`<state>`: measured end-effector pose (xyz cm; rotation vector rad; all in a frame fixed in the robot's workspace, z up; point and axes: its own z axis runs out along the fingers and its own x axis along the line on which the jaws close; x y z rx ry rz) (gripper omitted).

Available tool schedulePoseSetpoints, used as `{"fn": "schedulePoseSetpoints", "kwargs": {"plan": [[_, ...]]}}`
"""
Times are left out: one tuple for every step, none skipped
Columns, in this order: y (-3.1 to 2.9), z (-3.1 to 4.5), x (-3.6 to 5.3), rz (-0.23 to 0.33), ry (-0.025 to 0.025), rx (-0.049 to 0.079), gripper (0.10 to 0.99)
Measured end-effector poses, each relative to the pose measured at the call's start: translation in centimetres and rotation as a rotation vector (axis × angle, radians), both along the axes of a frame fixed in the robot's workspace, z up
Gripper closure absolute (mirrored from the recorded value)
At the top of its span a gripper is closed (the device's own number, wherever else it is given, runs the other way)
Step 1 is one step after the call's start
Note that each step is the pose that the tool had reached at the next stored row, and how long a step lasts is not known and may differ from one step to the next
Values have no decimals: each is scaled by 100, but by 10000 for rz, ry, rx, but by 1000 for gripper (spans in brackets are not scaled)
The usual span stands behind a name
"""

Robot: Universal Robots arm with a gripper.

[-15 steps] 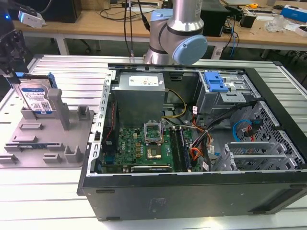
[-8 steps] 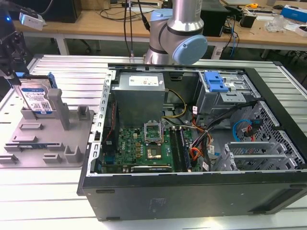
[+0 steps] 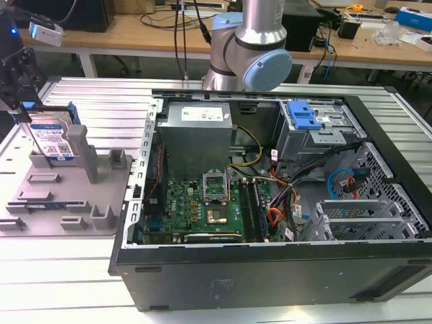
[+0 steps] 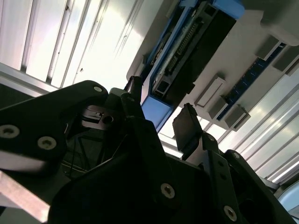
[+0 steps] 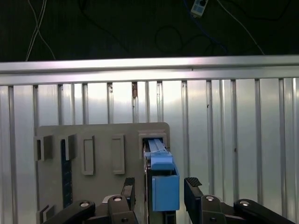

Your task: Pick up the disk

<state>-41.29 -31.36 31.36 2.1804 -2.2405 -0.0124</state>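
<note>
The disk's blue bar end (image 3: 30, 106) has my gripper's fingers reaching down beside it. My gripper would hold the disk (image 3: 51, 140) if it closed now, so it should close on the disk.
The disk (image 3: 51, 140) stands on edge in a slot of the grey holder (image 3: 74, 199) at the exterior view's left, its white-and-blue label and blue side rails showing. My gripper (image 3: 24, 111) hangs right above its upper end. In both wrist views the disk's blue rail end (image 5: 164, 184) (image 4: 156, 111) lies between the two black fingers (image 5: 192, 185) (image 4: 186, 126). A narrow gap shows on each side, so the gripper (image 5: 160, 186) (image 4: 159, 109) is open and straddles the disk without clamping it.
An open computer case (image 3: 270, 283) takes up the middle and the exterior view's right, with a blue drive-bay clip (image 3: 302, 116) inside. The arm's base (image 3: 250, 47) rises behind it. The holder has upright posts (image 3: 79, 145) close beside the disk. Ribbed metal table (image 3: 101, 101) all around.
</note>
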Motion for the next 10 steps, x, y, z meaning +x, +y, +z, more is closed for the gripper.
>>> {"fn": "schedulePoseSetpoints", "kwargs": {"plan": [[0, -4, 0, 0, 0, 1, 545], [0, -13, 0, 0, 0, 0, 545], [0, -21, 0, 0, 0, 0, 545], [0, -27, 0, 0, 0, 0, 545], [0, -31, 0, 0, 0, 0, 545], [0, -36, 0, 0, 0, 0, 545], [0, -45, 0, -1, 0, 0, 545], [0, -50, 0, 0, 1, 0, 545], [0, -55, 0, 0, 0, 0, 545], [0, -60, 0, 0, 0, 0, 545]]}}
